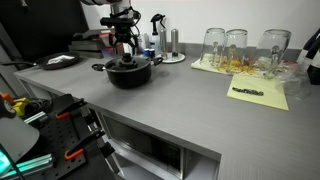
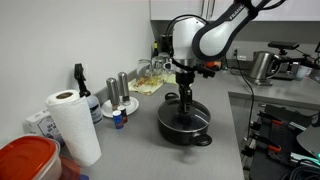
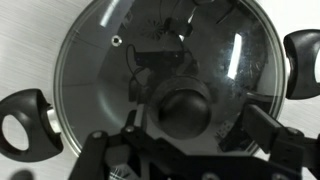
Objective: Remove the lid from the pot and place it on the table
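I can close my gripper on the knob now: the knob [image 1: 127, 59] [image 3: 184, 111] is between its open fingers, with one finger on either side, so closing now would hold it.
The black pot [image 1: 132, 74] stands on the grey table [image 1: 185, 100] and shows in both exterior views [image 2: 186, 125]. The glass lid [image 3: 105, 70] sits on it, with its black knob [image 3: 185, 108] at the centre. The pot's two side handles [image 3: 22, 122] show at the edges of the wrist view. My gripper [image 3: 196, 124] is lowered straight over the lid [image 2: 185, 112]. Its fingers stand on either side of the knob, with a gap still visible on one side. It is open. It also shows in an exterior view [image 1: 126, 54].
Clear glass mugs [image 1: 236, 45] stand on a patterned cloth. A paper towel roll [image 2: 72, 125], a red container [image 2: 25, 160], a spray bottle [image 2: 80, 82] and metal shakers [image 2: 122, 88] stand near the pot. The table edge [image 1: 170, 135] drops off at the front.
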`<state>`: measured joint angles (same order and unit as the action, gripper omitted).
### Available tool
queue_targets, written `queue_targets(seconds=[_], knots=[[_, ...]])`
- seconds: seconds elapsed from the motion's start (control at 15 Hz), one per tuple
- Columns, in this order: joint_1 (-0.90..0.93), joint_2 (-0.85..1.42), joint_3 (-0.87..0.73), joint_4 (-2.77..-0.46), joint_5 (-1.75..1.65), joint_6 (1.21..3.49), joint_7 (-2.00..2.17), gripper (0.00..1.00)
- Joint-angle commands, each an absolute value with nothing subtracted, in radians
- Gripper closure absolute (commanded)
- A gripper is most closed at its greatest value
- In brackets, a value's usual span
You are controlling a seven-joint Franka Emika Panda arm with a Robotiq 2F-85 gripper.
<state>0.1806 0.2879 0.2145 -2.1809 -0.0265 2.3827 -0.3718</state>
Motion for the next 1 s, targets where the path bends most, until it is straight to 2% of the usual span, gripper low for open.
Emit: queue_targets(seconds=[0.0,0.33,0.4,0.93], knots=[[0.162,0.319,0.233,-2.15,-0.012,2.388,-0.409,0.33],[0.151,0.3,0.238,-2.156,-0.011,2.39,-0.422,0.72],[0.15,0.295,0.24,-2.159,-0.009,2.391,-0.424,0.75],[0.159,0.17,0.245,-2.196,-0.028,2.354,-0.406,0.75]])
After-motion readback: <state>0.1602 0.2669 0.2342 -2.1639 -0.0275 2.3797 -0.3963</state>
